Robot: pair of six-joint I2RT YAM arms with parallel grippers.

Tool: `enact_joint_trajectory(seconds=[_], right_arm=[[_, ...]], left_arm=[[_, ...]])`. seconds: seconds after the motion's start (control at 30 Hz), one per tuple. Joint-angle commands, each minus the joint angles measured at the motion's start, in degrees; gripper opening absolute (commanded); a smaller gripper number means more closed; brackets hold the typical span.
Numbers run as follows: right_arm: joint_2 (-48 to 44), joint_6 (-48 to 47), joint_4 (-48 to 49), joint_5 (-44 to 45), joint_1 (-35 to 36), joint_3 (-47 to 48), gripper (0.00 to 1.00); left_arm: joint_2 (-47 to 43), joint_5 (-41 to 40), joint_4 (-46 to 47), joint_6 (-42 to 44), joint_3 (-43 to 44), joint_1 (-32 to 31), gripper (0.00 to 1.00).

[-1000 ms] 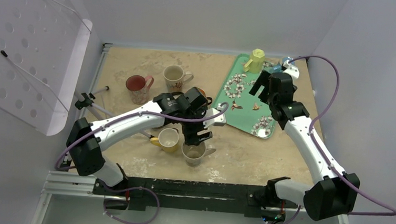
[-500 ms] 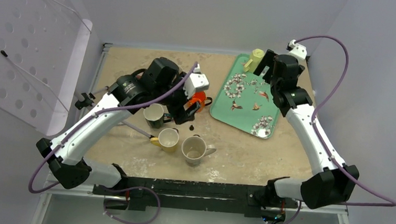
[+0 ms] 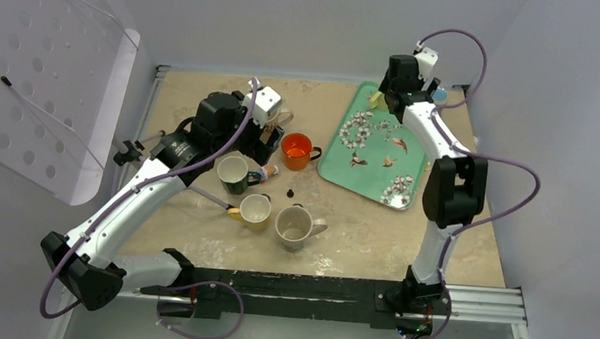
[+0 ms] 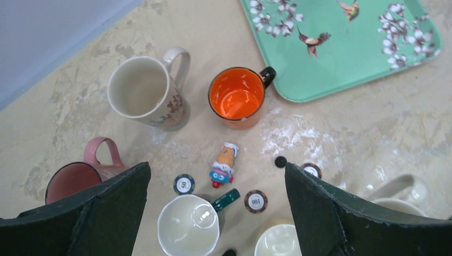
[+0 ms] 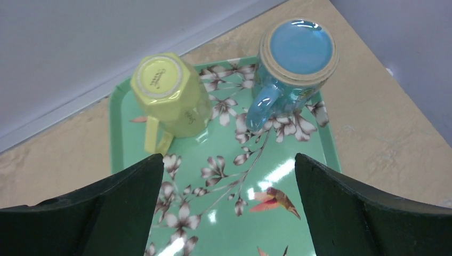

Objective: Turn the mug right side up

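I should next grab the upside-down blue mug with my right gripper by its handle (image 5: 263, 108), so my left gripper can grab the mug's free rim and turn it upright.
A yellow mug (image 5: 168, 96) and a blue mug (image 5: 293, 64) stand upside down, bases up, at the far end of the green flowered tray (image 5: 234, 224). My right gripper (image 5: 228, 165) is open and empty, hovering above the tray just short of both mugs. From the top, the right gripper (image 3: 394, 87) covers most of the yellow mug (image 3: 377, 98) and the blue mug (image 3: 441, 93). My left gripper (image 4: 217, 176) is open and empty, high above the table's middle (image 3: 261, 139).
Upright mugs stand on the table: orange (image 3: 296, 150), dark green with a dark handle (image 3: 234, 173), yellow (image 3: 255, 211), beige (image 3: 295, 225), flowered cream (image 4: 146, 93), pink (image 4: 74, 181). A small toy figure (image 4: 225, 164) and poker chips (image 4: 256, 201) lie among them. A white perforated panel (image 3: 41, 64) stands left.
My left gripper has risen and pulled back left, leaving the orange mug upright in the open. My right arm has swung to the tray's far end, over the two upside-down mugs.
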Motion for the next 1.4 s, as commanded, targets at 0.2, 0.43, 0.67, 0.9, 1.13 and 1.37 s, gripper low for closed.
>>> enact_joint_trajectory(seconds=[0.2,0.43,0.67,0.9,1.13,1.37], right_arm=[[16.69,8.20,-5.80,9.09,-6.12,15.98,0.88],[25.07,11.54,-12.89,4.34,-10.34,27.69,0.74],[26.23,6.76,-11.56,-1.46,-11.00,28.35,0.55],[30.11,2.84,-15.51,-4.07,-11.44,33.27,0.52],[25.75,2.78,-14.43,-3.18,-11.44,23.67,0.43],[22.52,-0.58,-8.19,-6.53,-11.53,17.72,0.53]], left_arm=[[0.67,1.40,17.43,-5.04,-9.23,10.50,0.98],[3.10,5.13,23.73,-4.53,-8.77,12.19,0.97],[4.56,6.88,25.50,-4.18,-8.09,12.62,0.97],[3.78,6.86,25.70,-4.09,-8.71,12.84,0.96],[3.04,6.77,25.69,-3.89,-9.18,12.88,0.95],[3.09,7.93,25.93,-3.83,-9.32,12.88,0.95]])
